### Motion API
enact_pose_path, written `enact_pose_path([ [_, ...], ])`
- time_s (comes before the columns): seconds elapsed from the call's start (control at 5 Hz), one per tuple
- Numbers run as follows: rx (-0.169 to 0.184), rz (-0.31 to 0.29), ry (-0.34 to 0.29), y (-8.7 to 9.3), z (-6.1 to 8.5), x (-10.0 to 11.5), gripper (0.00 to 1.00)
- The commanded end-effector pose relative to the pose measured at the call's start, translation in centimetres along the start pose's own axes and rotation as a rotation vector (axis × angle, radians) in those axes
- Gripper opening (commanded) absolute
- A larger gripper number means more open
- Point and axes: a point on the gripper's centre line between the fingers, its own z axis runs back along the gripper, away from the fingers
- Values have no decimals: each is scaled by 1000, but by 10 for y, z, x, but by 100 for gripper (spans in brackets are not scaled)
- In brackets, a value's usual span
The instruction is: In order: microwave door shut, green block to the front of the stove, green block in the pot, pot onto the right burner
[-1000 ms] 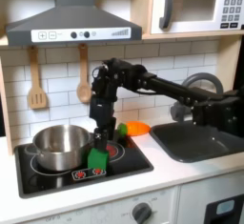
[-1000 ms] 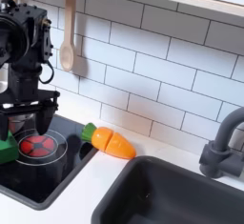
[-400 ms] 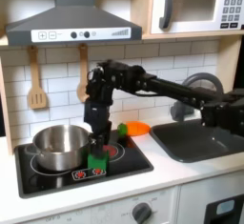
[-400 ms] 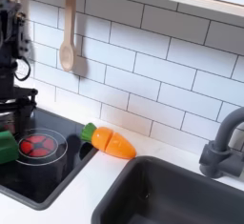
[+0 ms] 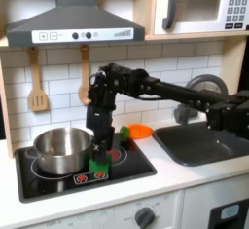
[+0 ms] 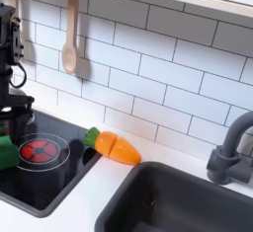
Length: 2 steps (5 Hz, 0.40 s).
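I will grab the small green block by its upper sides with my gripper next. Then it can go into the steel pot (image 5: 62, 147).
The microwave door (image 5: 195, 7) at the top right is shut, its dark grey handle on the first exterior view's left. The steel pot (image 5: 62, 147) sits on the left burner of the black stove (image 5: 58, 184). The green block (image 5: 99, 162) stands at the stove's front, beside the pot and at the edge of the right burner (image 6: 40, 150). My gripper (image 5: 100, 147) hangs straight down over the block, open, with its fingers about the block's top. In the second exterior view the block (image 6: 5, 153) and one dark finger (image 6: 17, 108) show at the left edge.
An orange toy vegetable (image 6: 115, 148) lies on the counter right of the stove. A dark sink (image 5: 206, 143) with a grey faucet (image 6: 231, 149) is further right. A wooden spatula (image 5: 38, 82) and spoon (image 6: 69, 38) hang on the tiled wall under the range hood (image 5: 73, 23).
My gripper has shifted towards the pot and lower down. The block, pot and microwave door have stayed put.
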Motion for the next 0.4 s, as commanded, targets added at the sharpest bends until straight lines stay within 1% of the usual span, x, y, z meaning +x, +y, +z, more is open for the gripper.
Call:
enact_pose_path([
  [0.0,10,-1,6,-2,-7,-3,100],
  [0.2,15,1,7,-1,-11,-3,100],
])
